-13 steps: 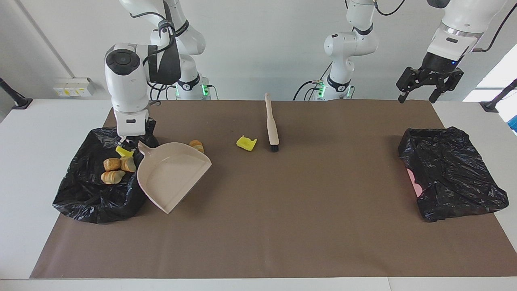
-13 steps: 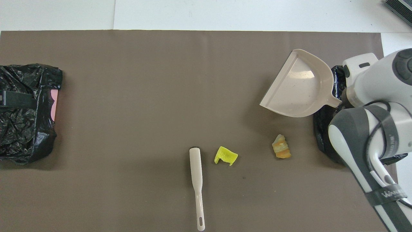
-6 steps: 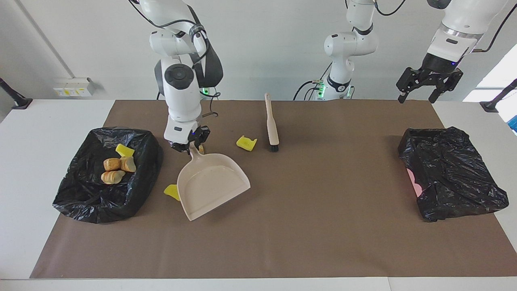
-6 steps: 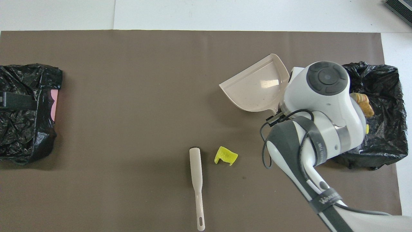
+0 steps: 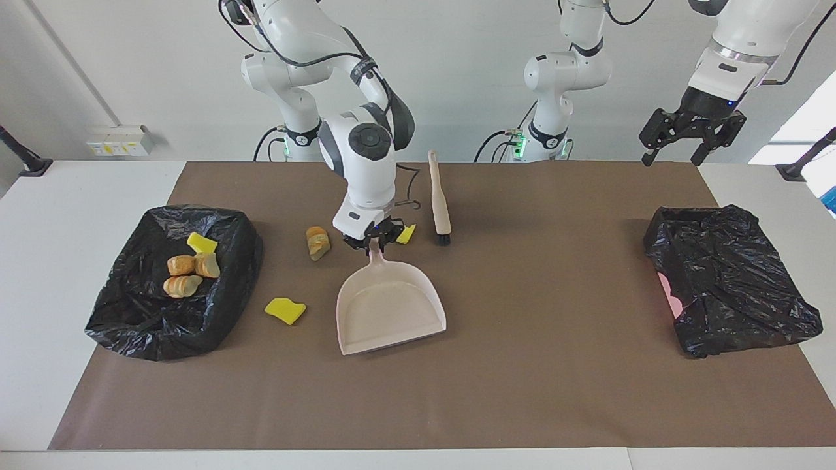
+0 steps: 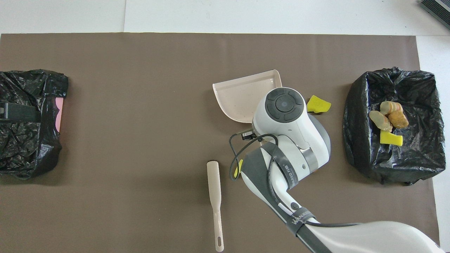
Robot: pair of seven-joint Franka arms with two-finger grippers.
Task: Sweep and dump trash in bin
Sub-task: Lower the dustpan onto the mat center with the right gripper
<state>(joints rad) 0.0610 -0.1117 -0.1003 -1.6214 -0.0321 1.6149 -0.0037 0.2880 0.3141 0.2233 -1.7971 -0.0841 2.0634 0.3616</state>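
The dustpan is hanging tilted above the brown mat in the overhead view, so my right gripper should keep holding the beige dustpan (image 6: 242, 96) and move it about 11 cm to the left, toward the mat's center, and about 3 cm down before letting go.
My right gripper (image 5: 373, 243) is shut on the handle of the beige dustpan (image 5: 390, 307) (image 6: 242, 96), which sits low over the middle of the mat, mouth away from the robots. Loose trash lies around it: a bread chunk (image 5: 317, 241), a yellow scrap (image 5: 285, 310) (image 6: 318, 104) and another yellow scrap (image 5: 407, 234) half hidden by the gripper. The black-bagged bin (image 5: 150, 326) (image 6: 355, 105) at the right arm's end holds bread chunks (image 5: 194, 266) (image 6: 388, 117) and a yellow piece (image 5: 202, 243). My left gripper (image 5: 686, 140) waits open, high over the left arm's end.
The beige brush (image 5: 439, 199) (image 6: 215, 196) lies on the mat beside the dustpan handle, bristles away from the robots. A second black-bagged bin (image 5: 728, 277) (image 6: 28, 123) stands at the left arm's end. In the overhead view my right arm covers the bread chunk.
My right arm swung the dustpan from the bin's edge to the middle of the mat, beside the brush. A yellow scrap near the bin came into sight. The left arm stayed still.
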